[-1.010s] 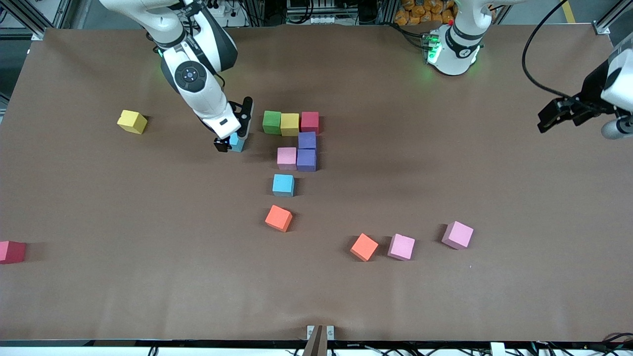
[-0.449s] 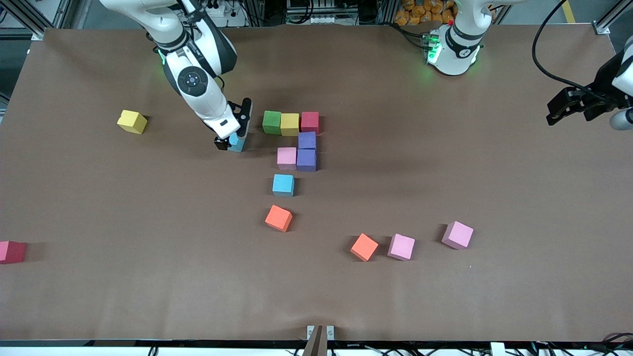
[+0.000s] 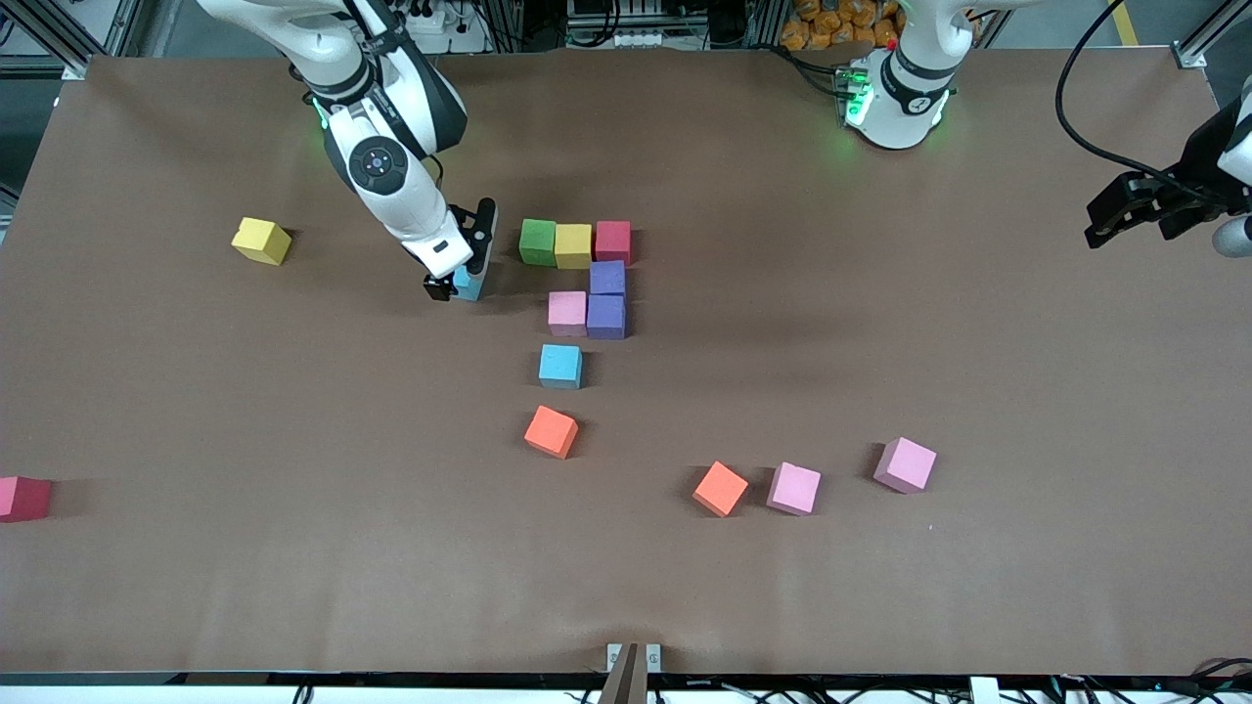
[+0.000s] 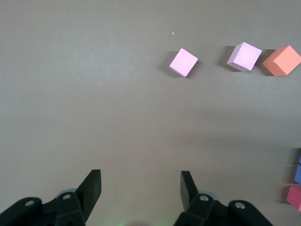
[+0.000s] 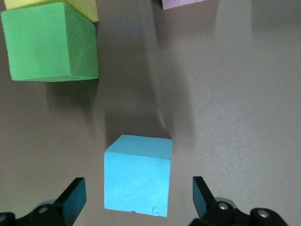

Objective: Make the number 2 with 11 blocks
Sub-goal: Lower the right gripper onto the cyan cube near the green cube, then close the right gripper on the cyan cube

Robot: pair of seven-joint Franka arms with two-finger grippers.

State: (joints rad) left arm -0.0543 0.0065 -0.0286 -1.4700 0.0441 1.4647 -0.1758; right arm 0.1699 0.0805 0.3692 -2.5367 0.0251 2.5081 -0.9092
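Note:
My right gripper needs to go lower first and then close on the block. My fingertips are above the light blue block's top [image 3: 469,286] [image 5: 137,182] with the block below the gap between them, so they would miss if I closed now.
My right gripper [image 3: 460,284] is above the table, open, its fingertips higher than the top of a light blue block [image 5: 137,175], which is below the gap between them. That block [image 3: 470,285] stands beside the green block [image 3: 537,242], toward the right arm's end. Green, yellow [image 3: 573,245] and red [image 3: 613,242] blocks form a row. Two purple blocks [image 3: 606,298] run from the red one toward the camera, and a pink block [image 3: 566,313] adjoins the nearer purple. My left gripper [image 3: 1097,227] hangs open and empty over the left arm's end of the table.
Loose blocks nearer the camera: light blue [image 3: 560,367], orange [image 3: 551,431], orange [image 3: 721,488], pink [image 3: 793,488], pink [image 3: 905,464]. A yellow block [image 3: 261,241] and a red block [image 3: 22,498] lie toward the right arm's end of the table.
The left arm has drawn back toward its own end of the table. The right arm shifted only slightly, and its gripper stays open above the light blue block.

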